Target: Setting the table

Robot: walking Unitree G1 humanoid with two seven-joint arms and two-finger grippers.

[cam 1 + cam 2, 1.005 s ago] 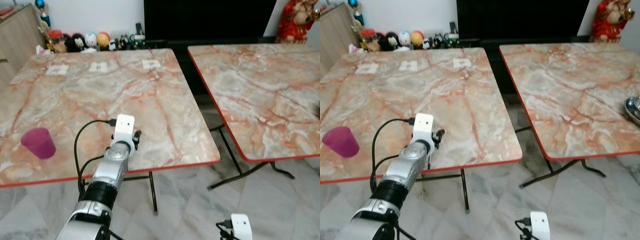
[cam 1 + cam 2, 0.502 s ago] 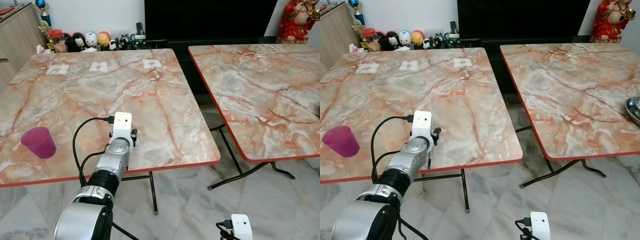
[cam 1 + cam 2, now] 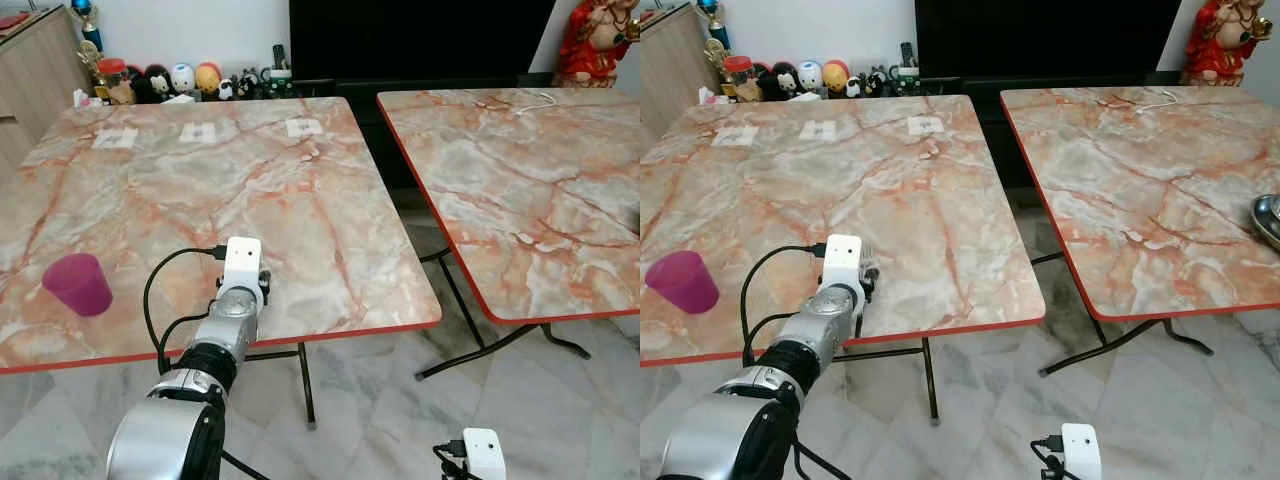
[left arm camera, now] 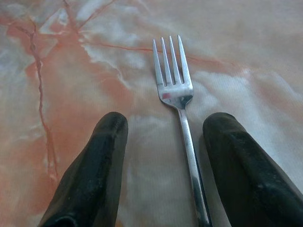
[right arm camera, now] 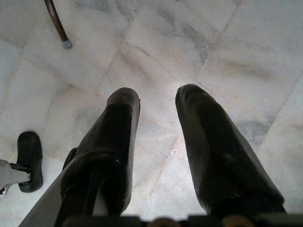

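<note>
The silver fork (image 4: 176, 92) has pointed tines, so my left gripper needs to pick it up next by its slim handle, just behind the fork's head (image 4: 187, 140).
A silver fork (image 4: 176, 92) lies flat on the marble top of the left table (image 3: 330, 215), tines pointing away from me. My left gripper (image 4: 165, 127) stands open low over the table near its front edge, one black finger (image 4: 97, 161) on each side of the fork's handle, not clamping it. In the left eye view the arm's white wrist camera (image 3: 243, 262) covers the fingers. A purple cup (image 3: 77, 284) stands upright to the left of that arm. My right gripper (image 5: 158, 106) hangs open over the tiled floor, holding nothing.
A second marble table (image 3: 520, 190) stands to the right across a gap, with a metal bowl (image 3: 1268, 216) near the middle of its front edge and a white cable (image 3: 530, 100) at the back. Three paper labels (image 3: 197, 132) lie along the left table's far side. Figurines (image 3: 180, 80) line the wall.
My left wrist has drawn back a little toward the table's front edge. The cup and the right arm have not moved.
</note>
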